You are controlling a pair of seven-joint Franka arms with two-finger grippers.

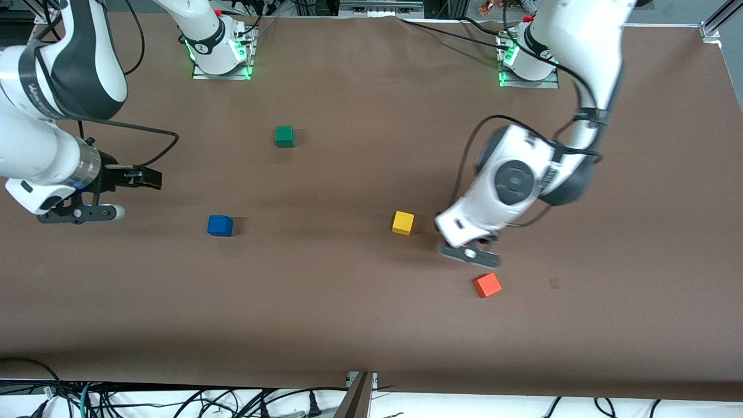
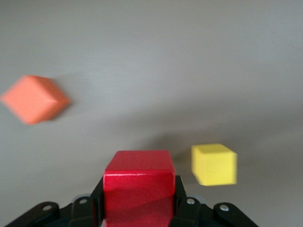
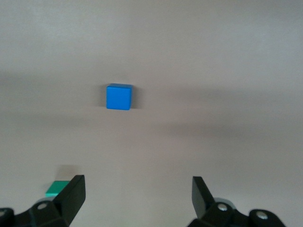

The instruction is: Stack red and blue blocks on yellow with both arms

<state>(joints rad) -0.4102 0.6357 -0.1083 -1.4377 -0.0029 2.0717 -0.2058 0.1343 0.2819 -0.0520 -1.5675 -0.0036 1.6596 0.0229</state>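
Note:
My right gripper will next grab the blue block [image 1: 220, 225] by its opposite sides, so that it can stack the blue block on the red block once that is on the yellow cube [image 1: 403, 223].
My left gripper [image 2: 139, 189] is shut on the red block [image 2: 137, 177], with a finger on each side face. In the front view the left gripper [image 1: 461, 247] hangs over the table between the yellow cube [image 1: 403, 223] and the orange cube, and its hand hides the red block. The yellow cube also shows in the left wrist view [image 2: 214, 164], off to one side of the red block. The blue block [image 1: 220, 225] lies alone toward the right arm's end and shows in the right wrist view [image 3: 119, 96]. My right gripper [image 1: 145, 177] is open and empty [image 3: 137, 189], over bare table beside the blue block.
An orange cube [image 1: 487, 285] lies nearer the front camera than the left gripper and shows in the left wrist view [image 2: 34, 99]. A green cube [image 1: 284, 136] lies farther back, nearer the arm bases, and its corner shows in the right wrist view [image 3: 57, 189]. The brown table [image 1: 348, 325] carries nothing else.

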